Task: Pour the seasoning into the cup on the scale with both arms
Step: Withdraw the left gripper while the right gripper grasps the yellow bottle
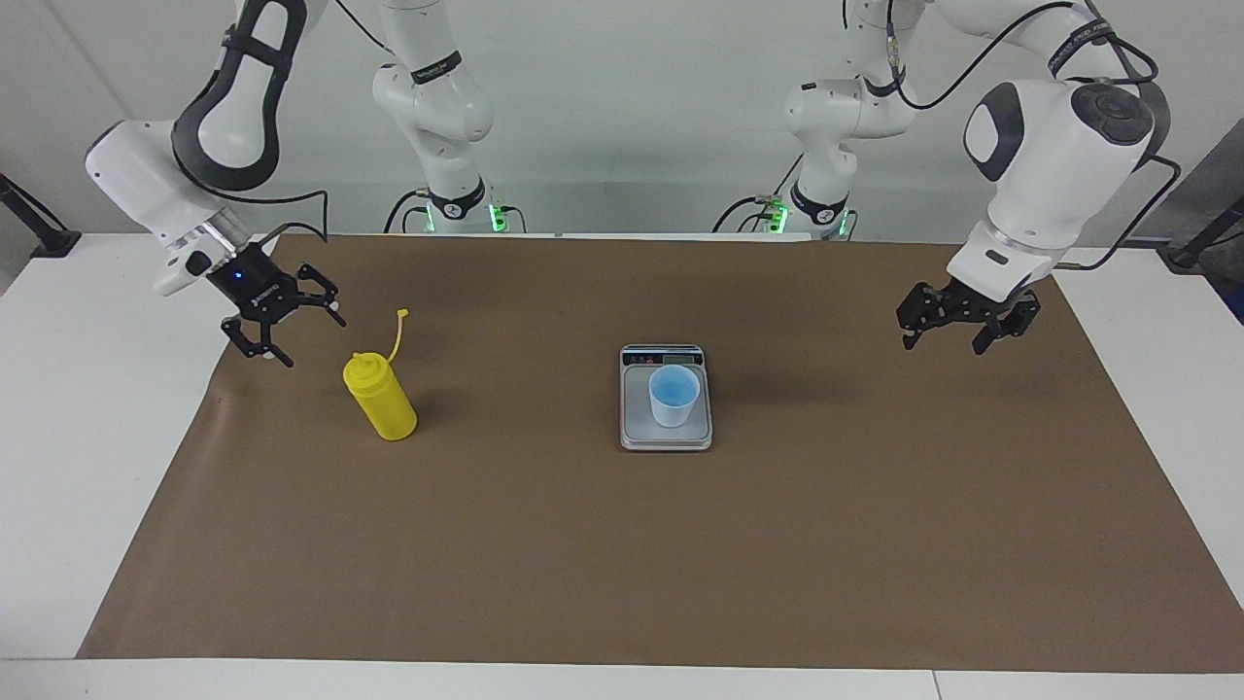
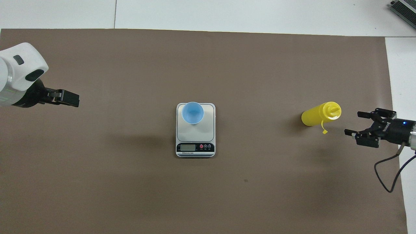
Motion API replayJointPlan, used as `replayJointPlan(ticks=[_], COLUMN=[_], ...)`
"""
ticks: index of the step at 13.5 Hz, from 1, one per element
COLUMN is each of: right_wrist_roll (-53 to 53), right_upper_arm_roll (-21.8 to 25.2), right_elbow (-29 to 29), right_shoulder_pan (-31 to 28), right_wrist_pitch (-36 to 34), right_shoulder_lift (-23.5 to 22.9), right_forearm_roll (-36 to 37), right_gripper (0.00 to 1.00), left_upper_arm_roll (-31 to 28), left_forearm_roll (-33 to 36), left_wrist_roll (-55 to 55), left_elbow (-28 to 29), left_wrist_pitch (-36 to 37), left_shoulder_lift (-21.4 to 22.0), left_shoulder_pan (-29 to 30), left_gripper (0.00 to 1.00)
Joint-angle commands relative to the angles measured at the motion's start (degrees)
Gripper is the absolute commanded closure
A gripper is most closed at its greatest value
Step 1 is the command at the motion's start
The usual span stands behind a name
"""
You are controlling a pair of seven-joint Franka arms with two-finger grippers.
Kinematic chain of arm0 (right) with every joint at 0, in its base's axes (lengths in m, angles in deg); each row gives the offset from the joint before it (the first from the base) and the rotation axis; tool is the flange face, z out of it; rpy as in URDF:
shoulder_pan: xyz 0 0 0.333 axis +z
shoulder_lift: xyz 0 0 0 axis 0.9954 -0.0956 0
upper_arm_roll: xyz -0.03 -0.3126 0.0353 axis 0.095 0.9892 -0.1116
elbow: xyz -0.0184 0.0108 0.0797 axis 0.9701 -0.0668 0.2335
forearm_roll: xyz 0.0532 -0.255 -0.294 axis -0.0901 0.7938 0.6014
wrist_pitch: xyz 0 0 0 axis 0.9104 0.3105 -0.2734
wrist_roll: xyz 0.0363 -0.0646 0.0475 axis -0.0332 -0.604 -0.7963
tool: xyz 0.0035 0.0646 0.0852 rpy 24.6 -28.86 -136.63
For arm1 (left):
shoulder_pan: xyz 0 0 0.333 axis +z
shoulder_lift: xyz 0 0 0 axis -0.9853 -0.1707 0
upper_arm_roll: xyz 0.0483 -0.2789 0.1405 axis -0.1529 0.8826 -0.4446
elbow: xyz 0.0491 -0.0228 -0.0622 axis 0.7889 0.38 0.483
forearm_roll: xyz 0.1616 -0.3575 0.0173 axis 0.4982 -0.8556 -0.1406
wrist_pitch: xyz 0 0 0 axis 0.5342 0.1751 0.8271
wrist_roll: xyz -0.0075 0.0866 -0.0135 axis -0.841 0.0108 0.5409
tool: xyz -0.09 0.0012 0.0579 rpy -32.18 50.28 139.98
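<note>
My right gripper grabs the bottle by its straight-sided body below the cap [image 2: 314, 115] next. The top of the bottle slopes up into a narrow nozzle [image 2: 335, 110].
The yellow seasoning bottle [image 1: 381, 399] [image 2: 317, 116] stands upright on the brown mat toward the right arm's end, its cap strap sticking up off the nozzle. The light-blue cup [image 1: 673, 394] [image 2: 192, 112] stands on the silver scale [image 1: 632, 433] [image 2: 208, 130] at mid-table, the scale's display on the side nearer the robots. My right gripper [image 1: 313, 340] [image 2: 352, 123] hangs open and tilted beside the bottle, a short gap from it, holding nothing. Over the mat at the left arm's end my left gripper [image 1: 943, 345] [image 2: 70, 98] is open and empty, well away from the scale.
A brown mat [image 1: 622, 544] covers most of the white table [image 1: 87, 408], whose bare surface shows at both ends. A black cable [image 2: 386, 169] loops from the right wrist. A grey device [image 2: 404, 8] lies at the table's corner farthest from the robots.
</note>
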Motion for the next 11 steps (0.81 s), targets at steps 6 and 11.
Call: replayJointPlan(ticks=[6,11], right_wrist_roll=[18.8,27.0], right_upper_arm_roll=[-0.8,-0.8], right_elbow=[-3.9,-3.9], right_shoulder_pan=[0.5,1.5], right_wrist_pitch=[1.5,-0.2], right_shoulder_lift=[-3.9,-7.7], right_forearm_roll=[-16.0,-25.6], right_gripper=[0.00,0.00], left_upper_arm_roll=[0.2,0.1], left_forearm_roll=[-1.0,-1.8], left_wrist_roll=[0.2,-0.5], left_elbow=[-4.8,-4.6], left_wrist_pitch=[9.1,8.8], left_shoulder_lift=[3.6,4.0], left_shoulder_pan=[1.8,1.9], left_gripper=[0.00,0.00])
